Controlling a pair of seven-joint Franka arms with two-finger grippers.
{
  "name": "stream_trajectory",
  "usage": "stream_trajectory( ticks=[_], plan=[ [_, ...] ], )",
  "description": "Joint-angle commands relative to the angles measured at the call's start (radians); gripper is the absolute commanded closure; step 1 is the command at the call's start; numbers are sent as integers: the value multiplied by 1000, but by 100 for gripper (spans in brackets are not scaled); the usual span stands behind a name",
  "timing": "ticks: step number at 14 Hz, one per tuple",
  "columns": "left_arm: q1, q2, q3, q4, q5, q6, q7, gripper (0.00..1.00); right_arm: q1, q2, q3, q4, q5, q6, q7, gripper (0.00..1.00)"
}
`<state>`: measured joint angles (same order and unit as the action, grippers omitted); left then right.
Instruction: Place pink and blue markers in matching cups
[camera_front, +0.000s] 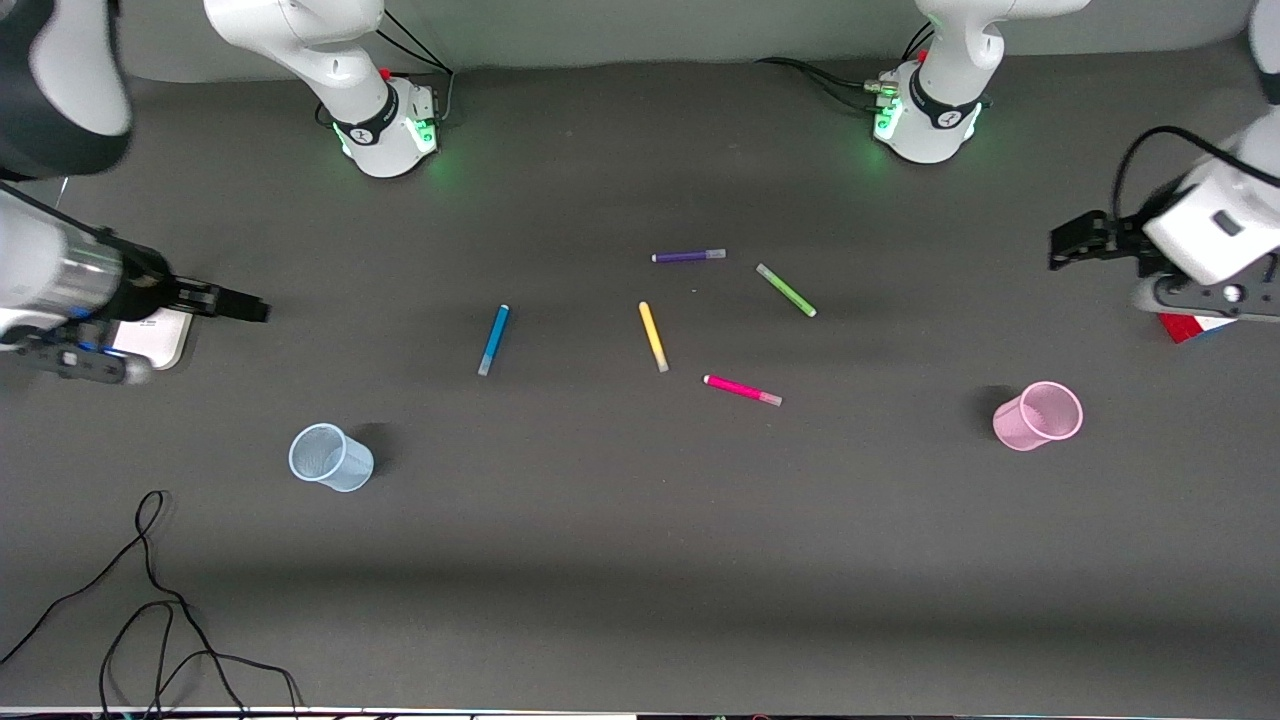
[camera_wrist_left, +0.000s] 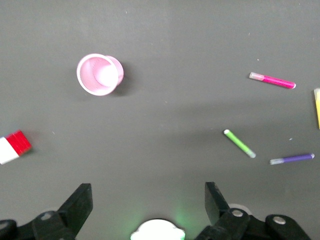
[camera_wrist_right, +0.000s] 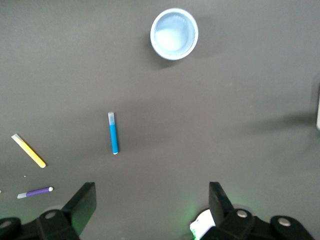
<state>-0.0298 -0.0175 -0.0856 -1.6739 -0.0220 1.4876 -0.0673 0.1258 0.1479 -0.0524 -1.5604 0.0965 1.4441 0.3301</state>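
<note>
The blue marker's pale cap (camera_front: 485, 367) should stay free to enter the pale blue cup, so my right gripper next needs to grab the marker by its uncapped end (camera_front: 501, 317).
The blue marker (camera_front: 494, 339) lies flat on the dark table, toward the right arm's end; it also shows in the right wrist view (camera_wrist_right: 113, 133). The pale blue cup (camera_front: 330, 457) stands upright nearer the front camera (camera_wrist_right: 174, 33). The pink marker (camera_front: 742, 390) lies flat mid-table (camera_wrist_left: 272, 80). The pale pink cup (camera_front: 1038, 415) stands upright toward the left arm's end (camera_wrist_left: 99, 74). My right gripper (camera_front: 235, 303) (camera_wrist_right: 152, 200) is open and empty, raised over its end of the table. My left gripper (camera_front: 1070, 242) (camera_wrist_left: 148, 200) is open and empty, raised over its end.
A yellow marker (camera_front: 653, 336), a green marker (camera_front: 786, 290) and a purple marker (camera_front: 689, 256) lie near the pink marker. A red and white object (camera_front: 1190, 325) lies under the left arm, a white object (camera_front: 150, 340) under the right. A black cable (camera_front: 150, 600) trails at the near corner.
</note>
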Motion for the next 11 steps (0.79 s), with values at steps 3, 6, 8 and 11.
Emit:
stream_trajectory(
  ticks=[3, 6, 8, 11],
  plan=[
    [-68, -21, -146, -107, -1, 107, -410, 0, 106, 35, -1, -99, 46, 7, 148, 0],
    [-157, 62, -172, -127, -3, 242, -691, 0, 117, 62, -1, -190, 98, 30, 188, 0],
    [-216, 143, -172, -124, -1, 340, -906, 0, 167, 64, -1, -283, 100, 116, 197, 0],
    [-245, 198, -172, -122, -1, 434, -1164, 0, 231, 68, -1, -420, 117, 267, 316, 0]
  ],
)
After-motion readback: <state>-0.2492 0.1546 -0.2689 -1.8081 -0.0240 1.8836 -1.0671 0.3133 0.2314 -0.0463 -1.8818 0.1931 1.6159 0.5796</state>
